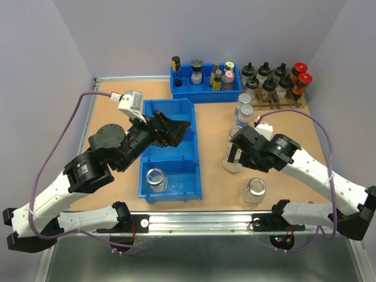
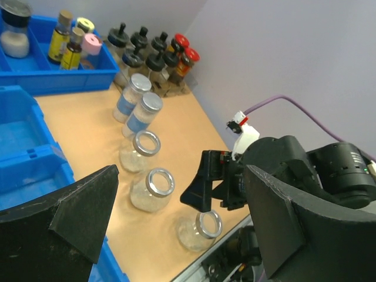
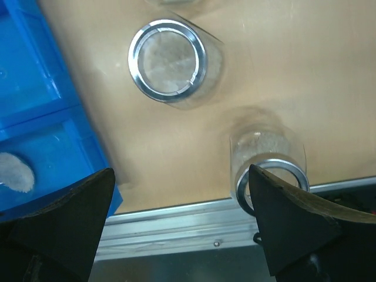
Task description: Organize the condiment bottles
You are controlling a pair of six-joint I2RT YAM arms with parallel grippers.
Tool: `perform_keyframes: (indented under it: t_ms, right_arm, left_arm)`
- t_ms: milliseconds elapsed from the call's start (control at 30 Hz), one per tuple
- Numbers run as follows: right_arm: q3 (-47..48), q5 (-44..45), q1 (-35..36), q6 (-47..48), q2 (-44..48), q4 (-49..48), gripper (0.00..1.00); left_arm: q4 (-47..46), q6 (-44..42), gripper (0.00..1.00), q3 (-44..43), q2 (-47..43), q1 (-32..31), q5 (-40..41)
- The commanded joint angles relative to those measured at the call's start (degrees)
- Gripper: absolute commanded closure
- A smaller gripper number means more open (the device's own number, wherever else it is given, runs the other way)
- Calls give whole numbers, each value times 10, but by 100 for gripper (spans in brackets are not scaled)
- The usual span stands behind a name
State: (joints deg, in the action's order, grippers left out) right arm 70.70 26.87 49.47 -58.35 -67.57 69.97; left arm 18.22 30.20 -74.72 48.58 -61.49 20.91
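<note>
My right gripper is to grab the nearest jar next, and it needs to take the jar by its silvery rim (image 1: 257, 187). The jar's base then stays free to stand in the bin (image 1: 191, 170).
Six clear glass jars with silvery rims are in view. One jar (image 1: 155, 179) stands in the near compartment of the blue bin (image 1: 191, 170). Two lidded jars (image 1: 244, 108) stand mid-right. An open jar (image 1: 235, 134) sits beyond my right gripper (image 1: 235, 154), another (image 1: 232, 164) just under it, and one (image 1: 254, 189) near the front edge. The right gripper is open and empty above the table. In its wrist view, one jar (image 3: 168, 61) lies ahead and another (image 3: 267, 161) by the right finger. My left gripper (image 1: 172, 127) is open and empty over the bin's middle compartment.
A blue tray (image 1: 205, 91) of small spice bottles stands at the back. A rack of black- and red-capped bottles (image 1: 276, 79) is at the back right. The table's metal front edge (image 3: 176, 220) lies just below the right gripper. In the left wrist view the right gripper (image 2: 205, 188) hovers over the jars.
</note>
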Motion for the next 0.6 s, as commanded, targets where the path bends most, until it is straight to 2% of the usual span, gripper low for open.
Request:
perform_keyframes:
  t_ms: [0,167,567]
  right_arm:
    - [-56,-6,-4,-120,60,35,0]
    - [-93,5,-6,-182,104,95,0]
    - [-211,-53,-6,-238,190,97,0]
  left_arm:
    - [-34,-15,1,-21,10,1,-46]
    - [-24,-4,1,-22,15,1,-74]
    - [-32,5,1,7,-8,1,-94]
